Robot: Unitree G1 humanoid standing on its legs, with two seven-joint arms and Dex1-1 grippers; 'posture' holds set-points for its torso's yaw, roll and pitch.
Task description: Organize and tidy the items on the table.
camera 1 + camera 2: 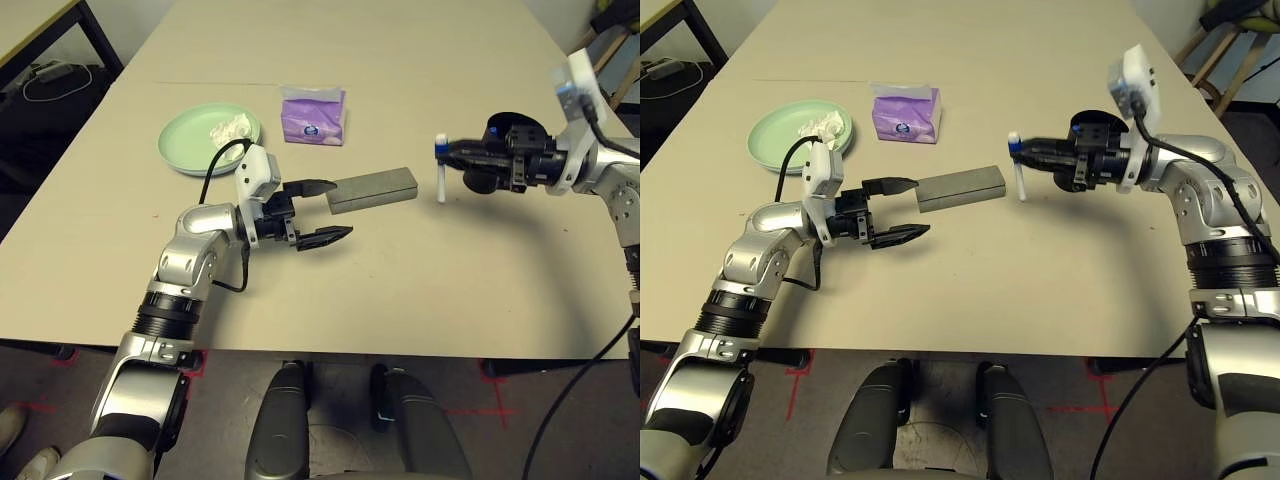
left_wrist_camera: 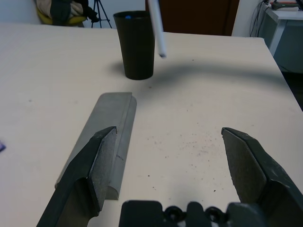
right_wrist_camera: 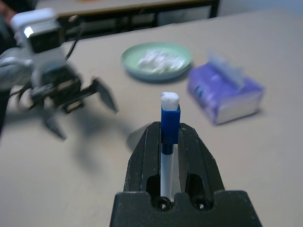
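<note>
My right gripper moves the pen over the black cup (image 1: pixel 505 123) and only then releases it, since the white pen's lower end (image 1: pixel 441 196) hangs outside that cup.
A grey glasses case (image 1: pixel 372 189) lies in the middle of the table (image 1: pixel 400 290). My left gripper (image 1: pixel 336 209) stands open at its left end. One finger (image 2: pixel 94 165) is level with the case (image 2: pixel 111 127), and the gap between the jaws holds bare table. My right gripper (image 1: pixel 452 153) hovers to the right, shut on a white pen (image 1: pixel 441 172) with a blue cap (image 3: pixel 170 124) that hangs upright. A black cup (image 2: pixel 137 45) stands behind it. At the back left, a pale green plate (image 1: pixel 185 135) holds crumpled tissue (image 1: pixel 232 127), beside a purple tissue pack (image 1: pixel 314 115).
A dark-legged side table (image 1: pixel 40 25) and cables on the floor sit off the far left corner. A wooden chair frame (image 1: pixel 610 55) stands off the far right. The table's front edge runs close to my body.
</note>
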